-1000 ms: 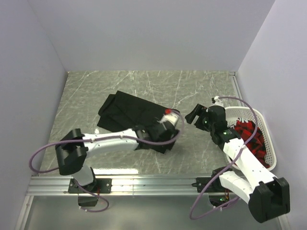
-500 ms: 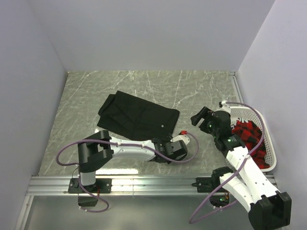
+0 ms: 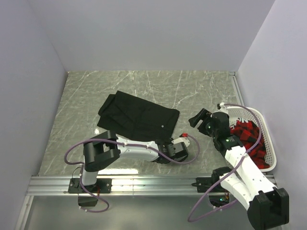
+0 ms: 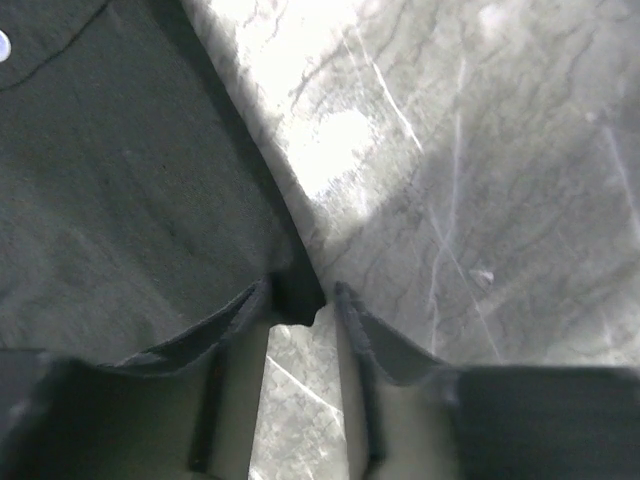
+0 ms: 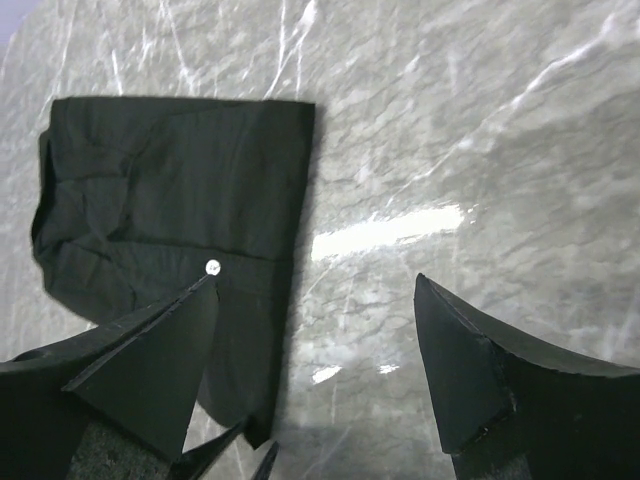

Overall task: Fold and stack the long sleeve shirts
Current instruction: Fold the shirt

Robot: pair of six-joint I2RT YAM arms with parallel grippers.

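Note:
My right gripper grabs the black shirt's end edge (image 3: pixel 174 124) (image 5: pixel 295 245) between its far corner and my left gripper next, to fold that end of the shirt over.
A black long sleeve shirt (image 3: pixel 139 117) lies folded flat on the marble table, one pale button (image 5: pixel 212 266) showing. My left gripper (image 3: pixel 176 146) is low at the shirt's near right corner. In the left wrist view its fingertips (image 4: pixel 255 295) stand a narrow gap apart with the corner of the shirt (image 4: pixel 297 297) between them, and bare table shows behind. My right gripper (image 3: pixel 196 117) hovers to the right of the shirt, open wide and empty (image 5: pixel 315 285). The shirt (image 5: pixel 180 200) lies ahead of it to the left.
A white basket (image 3: pixel 268 143) stands at the table's right edge, holding red and black cloth (image 3: pixel 247 134). Grey walls close in the table on three sides. The arm bases and a metal rail (image 3: pixel 153 182) run along the near edge.
My left gripper came off the top of the shirt, dropped to its near right corner and narrowed its jaws. The shirt now lies flat. The right gripper shifted only slightly.

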